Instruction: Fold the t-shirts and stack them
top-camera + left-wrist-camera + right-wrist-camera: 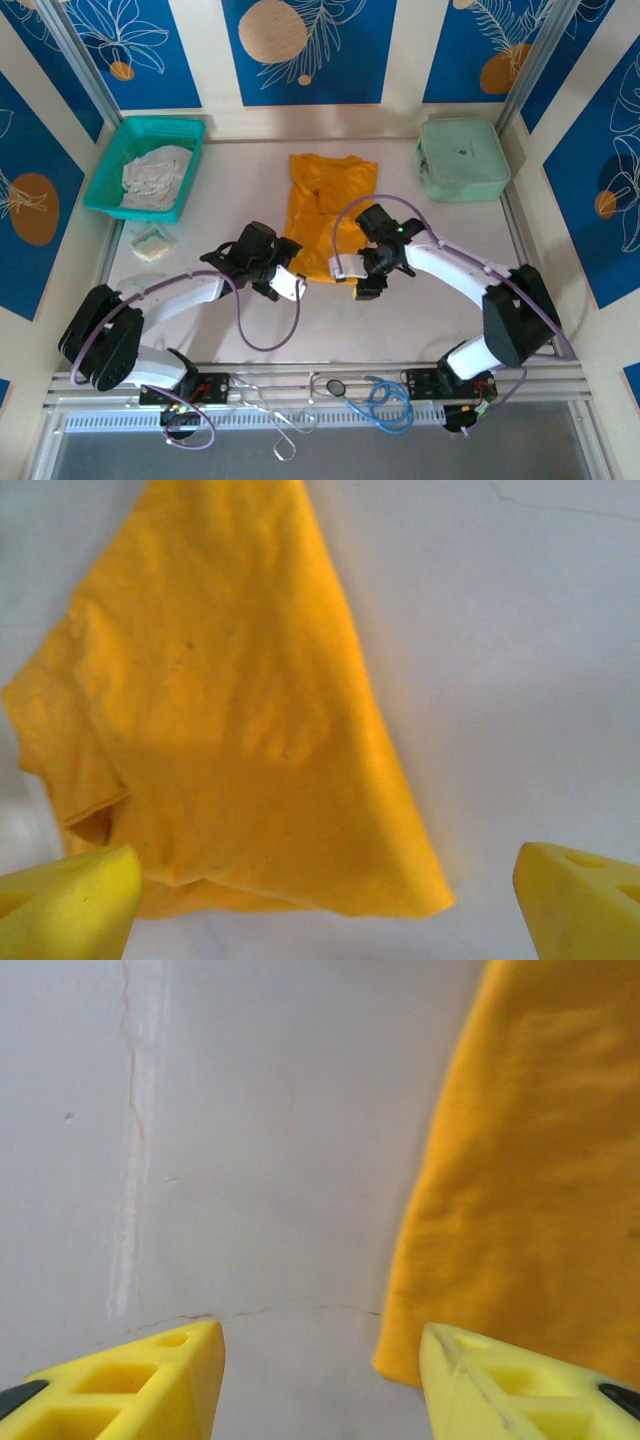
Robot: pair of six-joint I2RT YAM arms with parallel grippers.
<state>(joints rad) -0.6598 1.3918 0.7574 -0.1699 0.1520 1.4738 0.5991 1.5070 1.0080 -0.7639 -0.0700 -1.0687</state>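
Observation:
My left gripper is to grip the orange t-shirt by its near corner (424, 894) next, so that the shirt's near end can be folded over the strip.
A mustard-orange t-shirt (322, 210) lies flat on the white table (420, 300), folded into a long strip that runs away from the arms. A pale whitish-grey garment (155, 175) lies crumpled in the teal basket (110, 165). My left gripper (287, 285) hovers at the orange shirt's near left corner. In the left wrist view the orange shirt (230, 720) has its near corner between the wide-apart yellow fingertips (70, 905), and the left gripper (330, 905) is open. My right gripper (355, 280) is at the near right corner. Seen from its wrist, the right gripper (320, 1380) is open over bare table, with the shirt's edge (520, 1190) beside its right finger.
A mint-green hard case (462, 160) sits at the back right. A small pale folded piece (152, 243) lies on the table in front of the basket. Blue-patterned walls close in the table on three sides.

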